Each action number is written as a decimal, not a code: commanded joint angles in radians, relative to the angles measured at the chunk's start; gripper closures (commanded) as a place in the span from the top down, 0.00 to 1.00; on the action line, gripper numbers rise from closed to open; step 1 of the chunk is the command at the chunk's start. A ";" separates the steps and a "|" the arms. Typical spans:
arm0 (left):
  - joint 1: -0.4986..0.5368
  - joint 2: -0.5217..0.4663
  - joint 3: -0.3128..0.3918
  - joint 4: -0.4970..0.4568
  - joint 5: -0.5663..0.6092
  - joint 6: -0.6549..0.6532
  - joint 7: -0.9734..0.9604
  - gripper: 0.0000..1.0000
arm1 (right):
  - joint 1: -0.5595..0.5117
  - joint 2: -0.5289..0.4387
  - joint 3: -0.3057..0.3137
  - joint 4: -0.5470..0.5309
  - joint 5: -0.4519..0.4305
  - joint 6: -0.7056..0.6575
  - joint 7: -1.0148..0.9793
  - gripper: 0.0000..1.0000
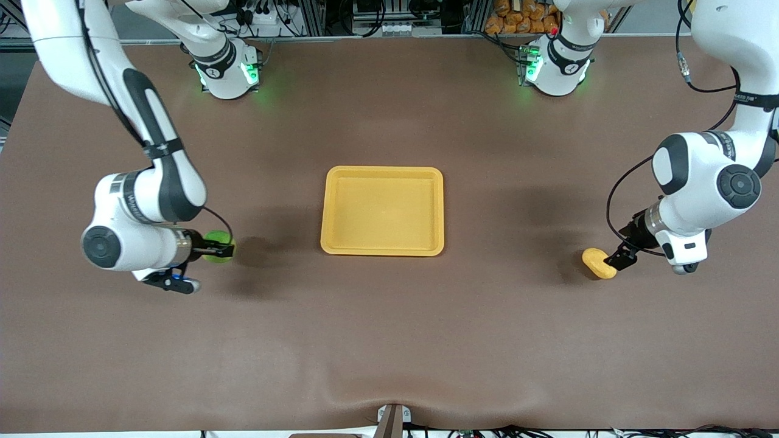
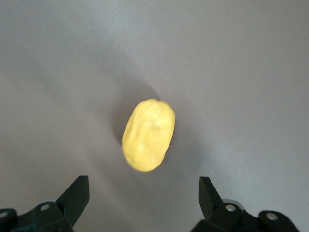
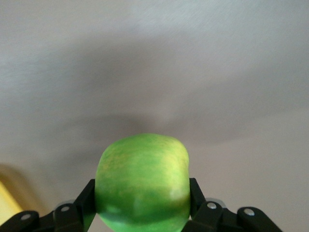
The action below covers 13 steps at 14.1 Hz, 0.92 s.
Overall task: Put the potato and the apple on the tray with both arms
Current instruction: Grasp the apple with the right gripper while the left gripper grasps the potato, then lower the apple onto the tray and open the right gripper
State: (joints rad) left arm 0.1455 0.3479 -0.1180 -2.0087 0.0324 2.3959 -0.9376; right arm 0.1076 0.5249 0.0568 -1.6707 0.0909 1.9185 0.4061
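Next, my left gripper grabs the potato across its long facing sides, around the middle, since the potato [image 1: 598, 263] curves away at its rounded ends.
The green apple [image 1: 217, 250] is at the right arm's end of the table, with the fingers of my right gripper [image 1: 220, 246] closed on its two sides. In the right wrist view the apple [image 3: 142, 186] fills the gap between the dark fingers of the right gripper [image 3: 142, 195]. The yellow-tan potato [image 1: 598, 263] lies on the table at the left arm's end. My left gripper [image 1: 614, 257] is open right beside it. In the left wrist view the potato [image 2: 147, 135] lies just past the spread fingertips of the left gripper [image 2: 143, 187], not touched. The yellow-orange tray [image 1: 382, 249] lies empty at mid-table.
The brown table cloth [image 1: 389, 340] is bare apart from these things. The two arm bases [image 1: 226, 72] [image 1: 557, 64] with green lights stand along the table edge farthest from the front camera. A yellow corner of the tray [image 3: 6, 205] shows in the right wrist view.
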 commanded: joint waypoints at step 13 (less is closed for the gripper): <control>0.032 0.164 0.001 0.007 0.106 0.204 0.005 1.00 | 0.376 0.040 0.028 0.063 0.073 0.102 0.211 0.54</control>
State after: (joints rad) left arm 0.1740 0.5021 -0.1142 -2.0086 0.1182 2.5849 -0.9322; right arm 0.4817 0.5504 0.0873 -1.5862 0.1766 1.9984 0.7196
